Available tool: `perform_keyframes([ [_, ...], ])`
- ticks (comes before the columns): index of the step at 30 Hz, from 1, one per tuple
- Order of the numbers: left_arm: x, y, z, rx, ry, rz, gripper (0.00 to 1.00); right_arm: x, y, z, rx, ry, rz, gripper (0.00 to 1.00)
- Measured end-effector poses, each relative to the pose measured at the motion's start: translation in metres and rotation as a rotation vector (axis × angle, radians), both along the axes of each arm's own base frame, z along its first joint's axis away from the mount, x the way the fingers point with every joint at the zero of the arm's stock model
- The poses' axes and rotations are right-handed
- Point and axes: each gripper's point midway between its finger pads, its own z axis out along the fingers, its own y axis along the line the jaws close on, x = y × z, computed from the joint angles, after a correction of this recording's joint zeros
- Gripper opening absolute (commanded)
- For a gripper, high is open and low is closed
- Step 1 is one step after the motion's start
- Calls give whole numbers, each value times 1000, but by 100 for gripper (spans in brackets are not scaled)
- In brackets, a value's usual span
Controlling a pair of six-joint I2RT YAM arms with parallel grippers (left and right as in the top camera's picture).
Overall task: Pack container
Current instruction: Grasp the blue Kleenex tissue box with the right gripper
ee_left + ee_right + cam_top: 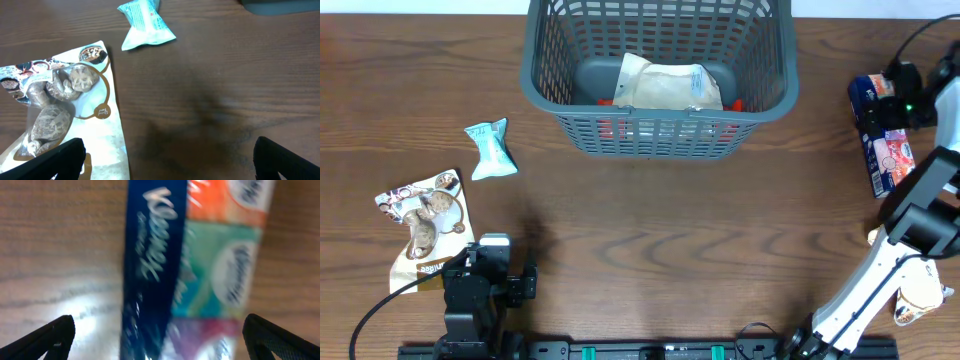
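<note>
I should lower my right gripper before it closes on the tissue pack (888, 155) (189, 282), because its fingers are above the top of the pack.
The container (660, 120) is a dark grey slatted basket at the back centre, holding a beige pouch (665, 88) over red items. A teal snack pack (490, 148) and a mushroom pack (425, 225) lie at the left; both show in the left wrist view, the teal pack (147, 22) and the mushroom pack (60, 110). My left gripper (495, 262) is open and empty (170, 165), just right of the mushroom pack. My right gripper (885, 105) is open (160, 340) above a blue multicolour tissue pack (888, 155), which lies between the fingers (220, 255).
Another snack pack (920, 295) lies at the front right, partly under the right arm. The right arm's links stand along the right edge. A dark rail runs along the table's front edge (650, 350).
</note>
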Motion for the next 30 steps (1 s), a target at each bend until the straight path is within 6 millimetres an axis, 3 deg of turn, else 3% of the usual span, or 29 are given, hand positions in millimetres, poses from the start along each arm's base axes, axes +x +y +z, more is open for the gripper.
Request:
perform_keyframes([
  [12, 0, 0, 0, 0, 0, 0, 99, 1, 3, -27, 24, 36, -22, 99],
  [18, 0, 0, 0, 0, 0, 0, 99, 2, 2, -28, 23, 32, -24, 78],
  [25, 0, 0, 0, 0, 0, 0, 99, 2, 2, -28, 23, 30, -29, 73],
  [30, 0, 0, 0, 0, 0, 0, 99, 3, 2, -28, 23, 27, -30, 56],
])
